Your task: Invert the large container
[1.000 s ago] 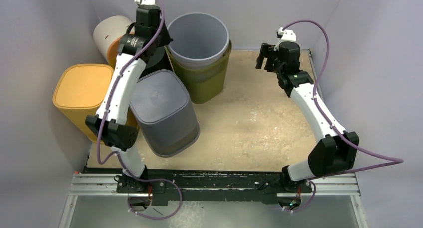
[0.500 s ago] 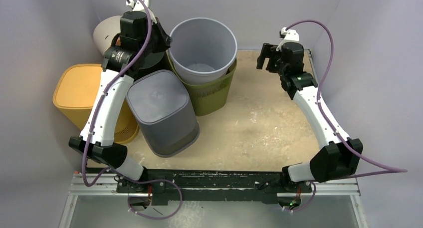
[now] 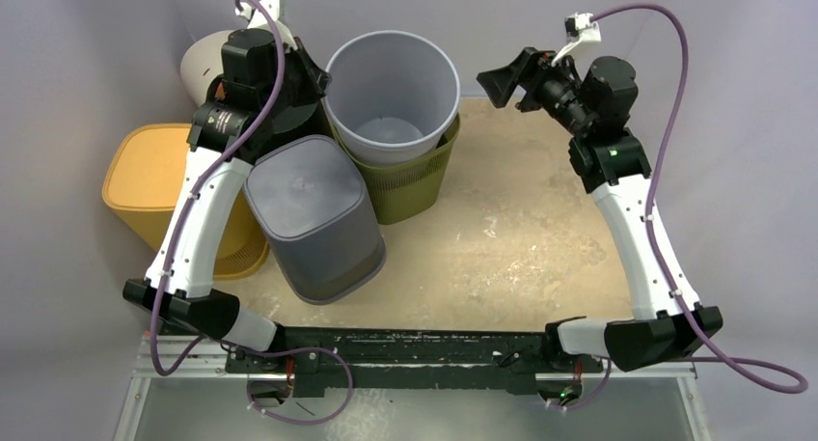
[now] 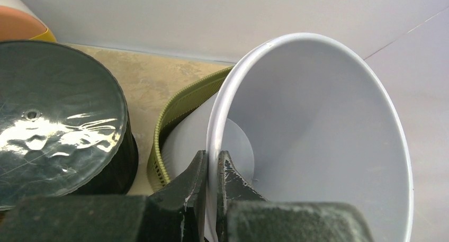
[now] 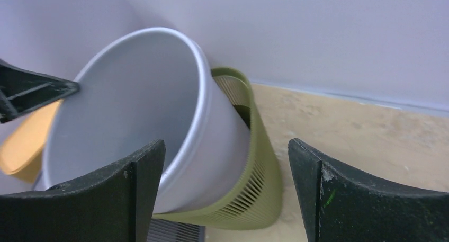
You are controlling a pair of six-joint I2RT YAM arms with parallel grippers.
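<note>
Next, my right gripper grabs the large grey bucket by the rim opposite my left gripper and lifts the bucket out of the olive basket (image 3: 415, 185).
The large grey round bucket (image 3: 391, 89) sits partly inside an olive slatted basket (image 3: 415, 185) at the back of the table, tilted and raised out of it. My left gripper (image 3: 323, 84) is shut on the bucket's left rim; in the left wrist view the gripper (image 4: 213, 165) has one finger inside and one outside the wall of the bucket (image 4: 317, 136). My right gripper (image 3: 502, 79) is open and empty, held high to the right of the bucket. It faces the bucket (image 5: 143, 115) and the basket (image 5: 259, 173), apart from both.
An upturned dark grey square bin (image 3: 313, 214) stands to the right of the left arm. A yellow container (image 3: 159, 185) is at the far left, a black round container (image 4: 53, 125) and a white cylinder (image 3: 207, 60) behind it. Purple walls enclose the back and sides.
My left gripper has raised and tilted the grey bucket out of the olive basket. My right arm has lifted and turned its open gripper toward the bucket.
</note>
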